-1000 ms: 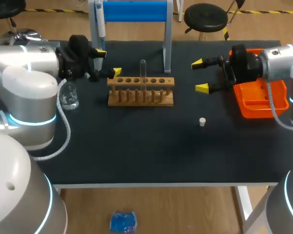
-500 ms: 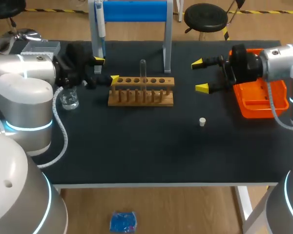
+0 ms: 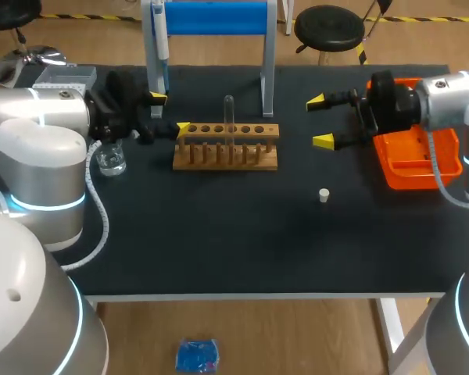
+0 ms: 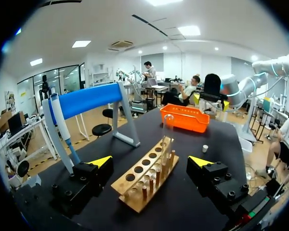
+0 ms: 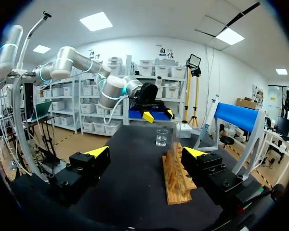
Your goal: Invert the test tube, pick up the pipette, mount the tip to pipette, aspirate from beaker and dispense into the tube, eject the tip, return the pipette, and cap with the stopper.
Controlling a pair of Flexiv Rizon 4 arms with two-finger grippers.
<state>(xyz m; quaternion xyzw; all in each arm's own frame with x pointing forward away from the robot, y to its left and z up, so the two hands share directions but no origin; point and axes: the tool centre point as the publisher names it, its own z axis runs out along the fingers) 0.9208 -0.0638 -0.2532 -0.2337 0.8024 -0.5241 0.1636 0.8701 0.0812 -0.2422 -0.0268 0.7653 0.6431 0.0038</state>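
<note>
I should turn the clear test tube upside down and put it back in the wooden rack (image 3: 225, 146), so my right gripper should grab the tube by its rounded closed end (image 3: 229, 103).
A clear test tube (image 3: 229, 117) stands upright in the wooden rack (image 3: 225, 146). My left gripper (image 3: 170, 112) hangs open just left of the rack's end, holding nothing. In the left wrist view the rack (image 4: 139, 180) and tube (image 4: 167, 139) lie ahead between the open fingers. The pipette (image 3: 161, 35) hangs on the blue stand (image 3: 215, 17) behind. A glass beaker (image 3: 109, 156) sits under my left arm. The white stopper (image 3: 324, 195) lies right of centre. My right gripper (image 3: 319, 121) stays open and empty to the right of the rack, facing it (image 5: 176, 175).
An orange tray (image 3: 418, 156) sits under my right wrist at the table's right side. A grey tip box (image 3: 62, 76) stands at the back left corner. The stand's legs (image 3: 267, 78) rise just behind the rack.
My left arm shifted, bringing its gripper slightly nearer the front and uncovering the grey box at the back left. The right arm has not moved.
</note>
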